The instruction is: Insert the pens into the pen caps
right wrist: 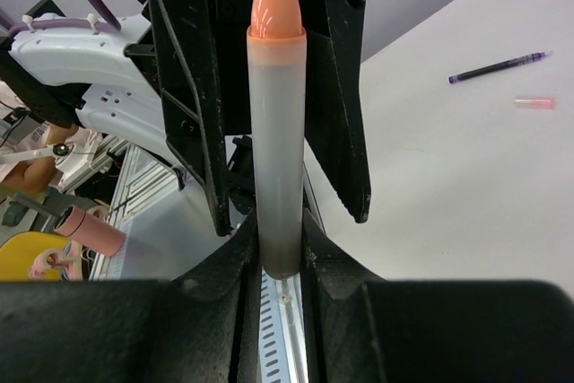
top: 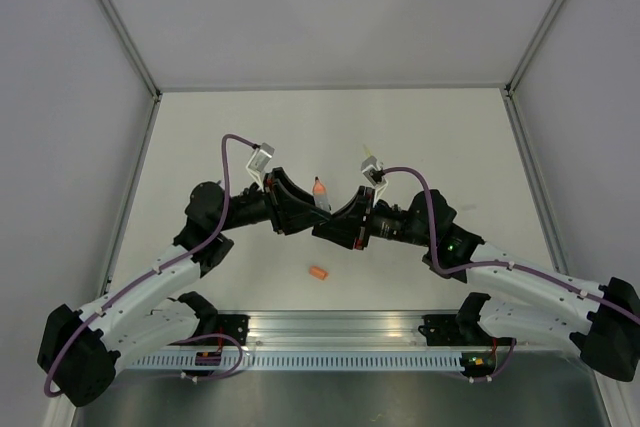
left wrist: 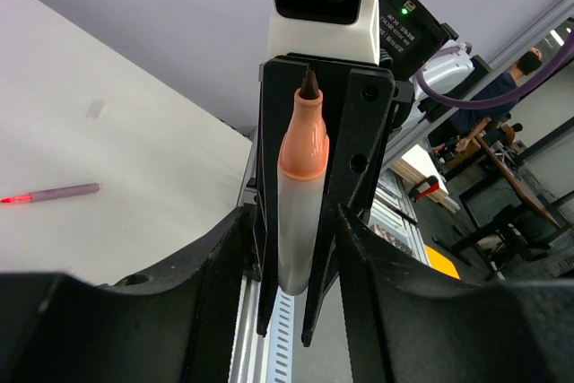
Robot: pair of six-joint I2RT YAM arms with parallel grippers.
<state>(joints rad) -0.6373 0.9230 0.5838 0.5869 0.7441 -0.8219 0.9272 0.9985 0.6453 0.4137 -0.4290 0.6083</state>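
Observation:
Both fingers are alongside the pen's whitish-grey body (top: pixel 321 202), with their ends just below the pen's orange neck, so it is time for my left gripper to close on the pen.
A whitish-grey pen (top: pixel 320 192) with an orange neck and a dark tip stands upright where the two arms meet over the middle of the table. My right gripper (right wrist: pixel 280 248) is shut on its lower barrel (right wrist: pixel 276 150). My left gripper (left wrist: pixel 291 248) is open, its fingers (left wrist: pixel 215 275) standing apart on either side of the pen (left wrist: pixel 300 213) and of the right gripper's fingers. A bright orange pen cap (top: pixel 318 273) lies on the table in front of the grippers. A dark pen (right wrist: pixel 498 67) and a pinkish cap (right wrist: pixel 535 102) lie on the table in the right wrist view.
In the left wrist view a purplish-grey pen with a red tip (left wrist: pixel 54 193) lies on the table. An aluminium rail (top: pixel 330 332) runs along the near edge between the arm bases. Grey walls with metal posts (top: pixel 120 27) enclose the table.

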